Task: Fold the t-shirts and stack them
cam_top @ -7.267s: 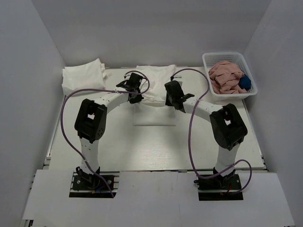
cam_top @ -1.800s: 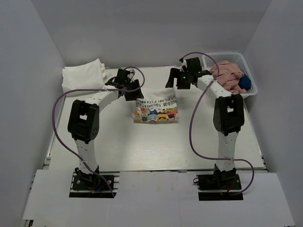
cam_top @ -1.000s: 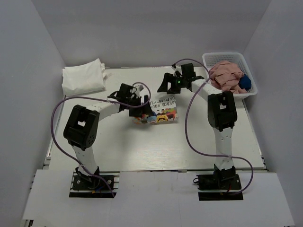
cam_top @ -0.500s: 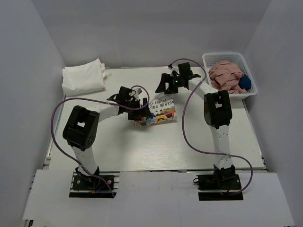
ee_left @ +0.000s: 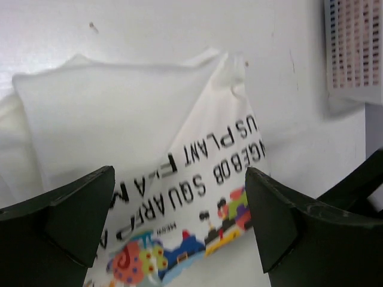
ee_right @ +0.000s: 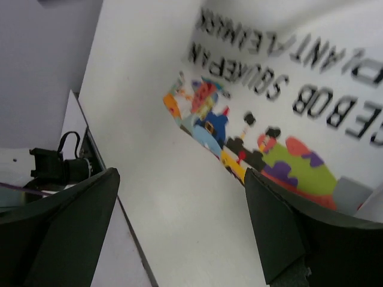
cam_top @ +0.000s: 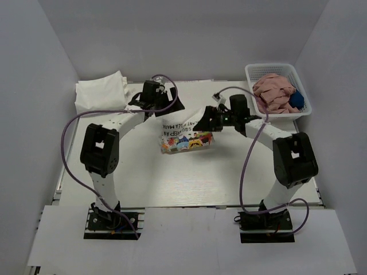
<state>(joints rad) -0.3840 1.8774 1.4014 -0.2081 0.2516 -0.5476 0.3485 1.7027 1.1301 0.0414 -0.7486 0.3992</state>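
Note:
I need to stack it next, so my left gripper should pinch the folded printed t-shirt's layers on the side nearest the other t-shirt bundle [cam_top: 102, 94].
A folded white t-shirt [cam_top: 186, 137] with dark lettering and bright cartoon prints lies mid-table, slightly askew. A second folded white t-shirt bundle [cam_top: 102, 94] rests at the back left corner. My left gripper [cam_top: 172, 105] hovers open just behind the printed shirt's back left corner; in the left wrist view the shirt [ee_left: 179, 155] fills the space below its spread fingers [ee_left: 66, 221], and nothing is gripped. My right gripper [cam_top: 202, 122] stands open at the shirt's right edge. In the right wrist view the print [ee_right: 281, 89] lies ahead of that gripper [ee_right: 179, 239], which holds nothing.
A white plastic basket [cam_top: 269, 65] with pink cloth [cam_top: 275, 91] and something blue stands at the back right; its mesh wall [ee_left: 356, 54] shows in the left wrist view. White walls enclose the table. The table's near edge and an arm base [ee_right: 54, 167] show in the right wrist view.
My left gripper has lifted off the shirt's left side and moved back. The right gripper has come forward and up to the shirt's right edge. The shirt now lies a little more tilted.

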